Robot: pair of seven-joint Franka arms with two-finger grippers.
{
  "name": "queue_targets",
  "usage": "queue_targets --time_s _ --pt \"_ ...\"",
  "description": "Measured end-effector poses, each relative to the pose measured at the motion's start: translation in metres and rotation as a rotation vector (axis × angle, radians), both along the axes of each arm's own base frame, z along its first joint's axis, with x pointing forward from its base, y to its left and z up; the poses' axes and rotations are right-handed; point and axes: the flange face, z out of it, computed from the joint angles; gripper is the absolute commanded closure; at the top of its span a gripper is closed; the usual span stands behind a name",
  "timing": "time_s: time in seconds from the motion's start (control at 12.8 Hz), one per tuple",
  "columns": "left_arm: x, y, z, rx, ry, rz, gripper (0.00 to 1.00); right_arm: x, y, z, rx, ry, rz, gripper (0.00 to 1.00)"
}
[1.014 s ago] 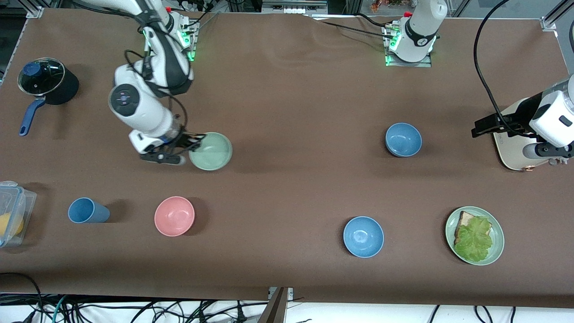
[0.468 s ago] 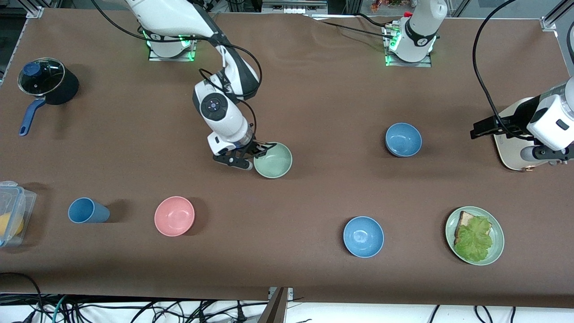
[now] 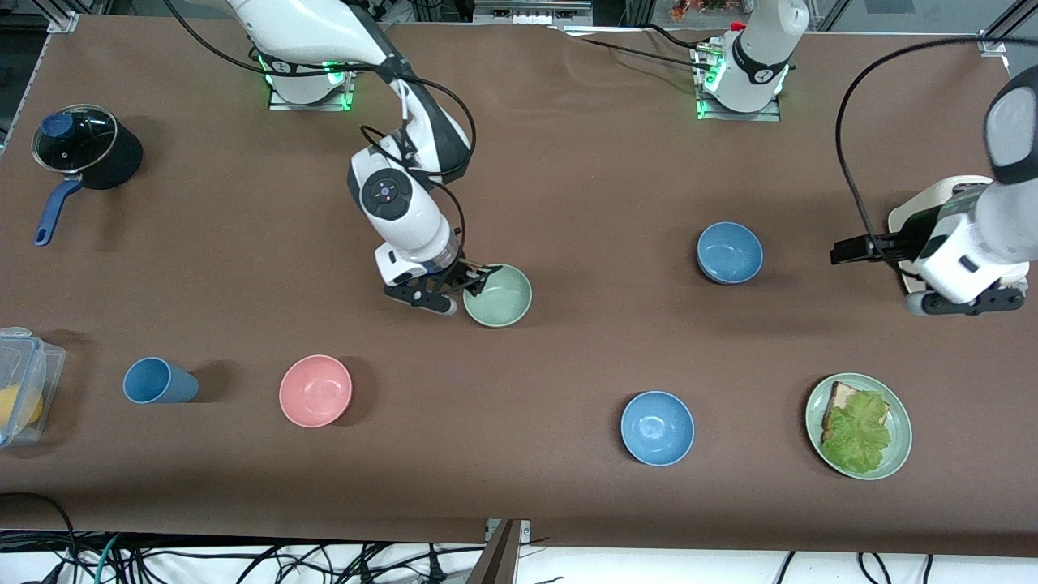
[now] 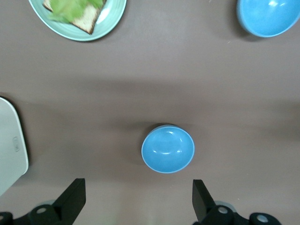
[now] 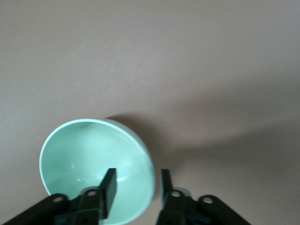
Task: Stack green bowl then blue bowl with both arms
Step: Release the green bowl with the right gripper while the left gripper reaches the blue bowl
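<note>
The steel-blue bowl needs to be stacked into the green bowl (image 3: 501, 297), so the robot's left gripper should grip it by its rim (image 3: 730, 224) next.
The green bowl (image 3: 501, 297) sits on the brown table near its middle. My right gripper (image 3: 464, 285) is at its rim on the side toward the right arm's end. In the right wrist view the gripper (image 5: 138, 187) is open, with one finger inside the green bowl (image 5: 84, 164) and one outside, a gap at the rim. The steel-blue bowl (image 3: 730, 252) stands toward the left arm's end. My left gripper (image 3: 965, 303) is open wide and empty near the white toaster's edge. Its wrist view shows the gripper (image 4: 138, 201) and the blue bowl (image 4: 168, 149) ahead of it.
A sky-blue bowl (image 3: 657, 427) and a green plate with toast and lettuce (image 3: 892, 454) lie nearer the front camera. A pink bowl (image 3: 315, 391), a blue cup (image 3: 158, 381), a plastic container (image 3: 20, 385) and a black pot (image 3: 81, 146) are toward the right arm's end. A white toaster (image 3: 920, 212) stands under the left arm.
My right arm carried the green bowl from the right arm's end to the table's middle, and its last shift was slight. My left arm moved a little toward the steel-blue bowl.
</note>
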Motion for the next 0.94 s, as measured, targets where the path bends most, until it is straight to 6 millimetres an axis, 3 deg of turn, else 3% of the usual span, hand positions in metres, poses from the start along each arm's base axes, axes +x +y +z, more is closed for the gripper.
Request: queue_targets --time_s 0.16,0.31,0.47,0.7,0.86,0.94 --pt "-0.002 0.002 -0.047 0.003 0.007 0.008 0.00 0.023 -0.028 0.045 -0.076 0.053 0.048 0.00" --pt "-0.009 0.003 -0.084 0.006 0.014 0.013 0.00 0.041 -0.067 0.098 -0.111 0.068 0.122 0.00" --pt "-0.017 0.004 -0.112 0.007 0.010 0.009 0.00 0.053 -0.129 0.163 -0.117 0.042 0.166 0.00" --pt "-0.030 0.002 -0.154 -0.005 -0.032 -0.020 0.00 0.057 -0.247 0.249 -0.106 -0.030 0.210 0.00" --pt "-0.045 0.002 -0.186 -0.016 -0.060 -0.033 0.01 0.046 -0.311 0.279 -0.090 -0.032 0.187 0.00" --pt "-0.055 0.001 -0.202 -0.014 -0.070 -0.035 0.01 0.041 -0.328 0.282 -0.077 -0.017 0.172 0.00"
